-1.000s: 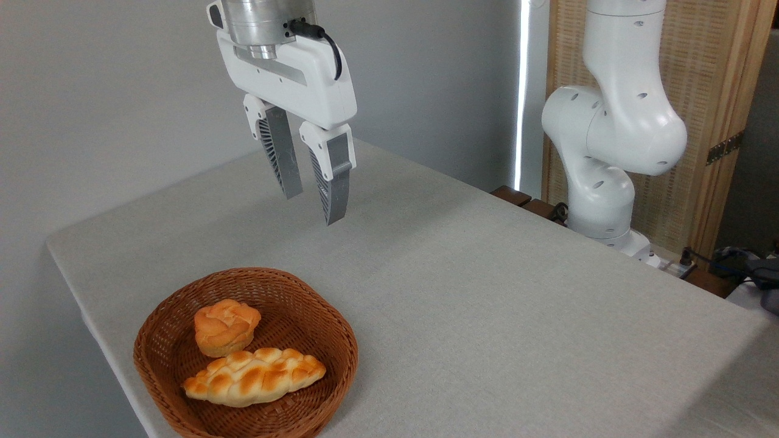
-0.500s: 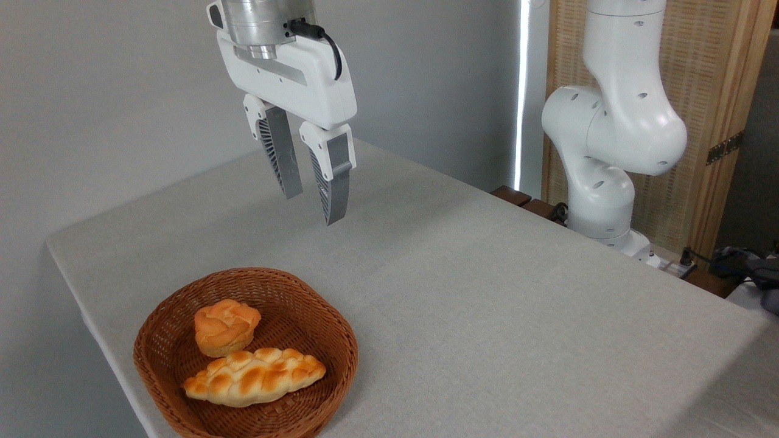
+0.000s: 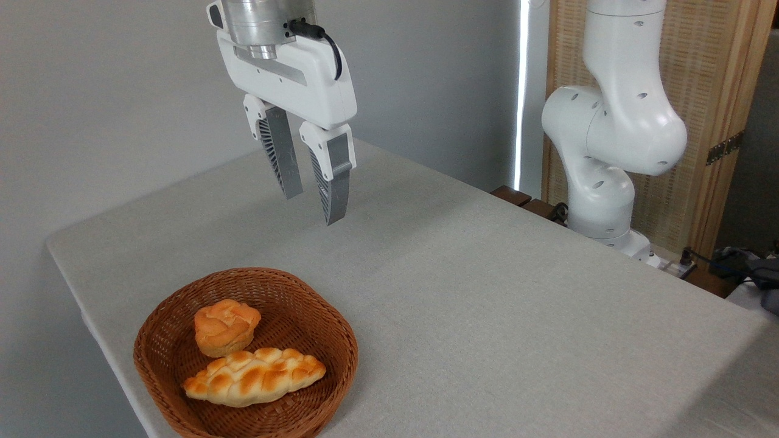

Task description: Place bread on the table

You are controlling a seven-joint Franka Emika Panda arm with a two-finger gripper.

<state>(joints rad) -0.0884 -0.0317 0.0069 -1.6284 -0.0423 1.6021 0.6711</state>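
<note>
The robot's gripper should put the bread on the tabletop, so it should next grab the bread by its knotted top [image 3: 226, 317].
The bread [image 3: 225, 326], a small round orange-golden bun with a knotted top, lies inside a brown wicker basket [image 3: 341, 328] at the near left of the table [image 3: 487, 304]. My gripper [image 3: 313, 210] hangs high above the table, well behind and above the basket, pointing down. Its two ribbed fingers [image 3: 333, 176] stand apart with nothing between them, so it is open and empty.
A longer pale braided loaf [image 3: 252, 376] lies in the same basket, just in front of the bun and touching it. The arm's white base [image 3: 608, 152] rises at the table's far right edge. The table's left edge runs close beside the basket.
</note>
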